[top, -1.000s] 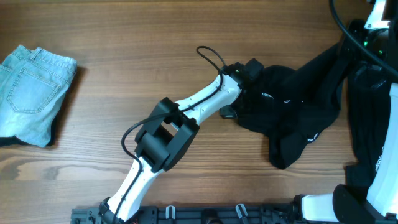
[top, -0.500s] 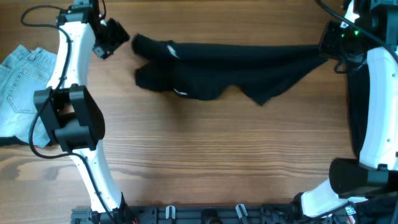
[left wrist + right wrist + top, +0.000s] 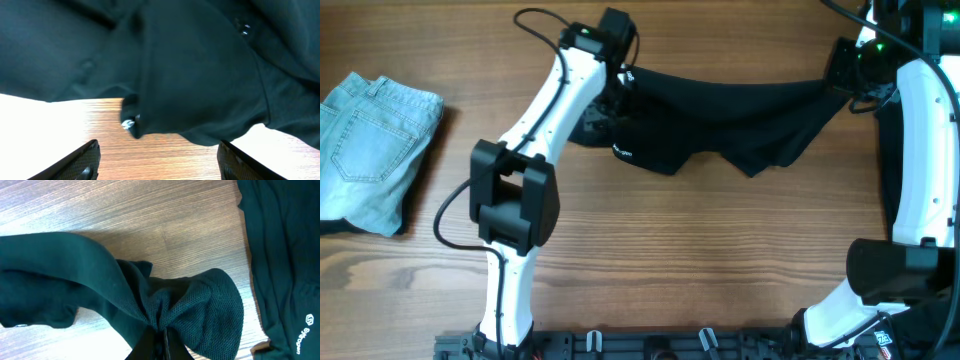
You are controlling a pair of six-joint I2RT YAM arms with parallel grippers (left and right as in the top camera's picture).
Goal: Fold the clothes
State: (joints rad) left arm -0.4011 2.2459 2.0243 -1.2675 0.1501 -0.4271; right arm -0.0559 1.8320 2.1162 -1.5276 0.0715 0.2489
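Observation:
The black garment's loose end (image 3: 590, 130) (image 3: 64, 82) is opposite the garment's bunched end in my right gripper. My left gripper should reach for the loose end and grab it, to spread the garment for folding.
One of the clothes, a black garment (image 3: 740, 110) with a small white logo, lies stretched across the far side of the table. My right gripper (image 3: 842, 78) is shut on its bunched right end (image 3: 165, 305), holding that end up. My left gripper (image 3: 623, 78) hovers over the garment's left end. In the left wrist view its fingers (image 3: 85, 161) stand wide apart, with only bare wood between them and black fabric (image 3: 190, 75) just beyond. A second black garment (image 3: 285, 255) with white lettering lies to the right.
Folded light-blue jeans (image 3: 370, 150) lie at the table's left edge. The wooden table (image 3: 700, 260) is bare in front of the garment. The left arm (image 3: 535, 120) reaches diagonally over the middle, and the right arm (image 3: 920, 150) runs along the right edge.
My left gripper has opened and no longer holds the fabric. The left arm swung from the far left to the garment's left end, which has shifted right and slumped. The right grip is unchanged.

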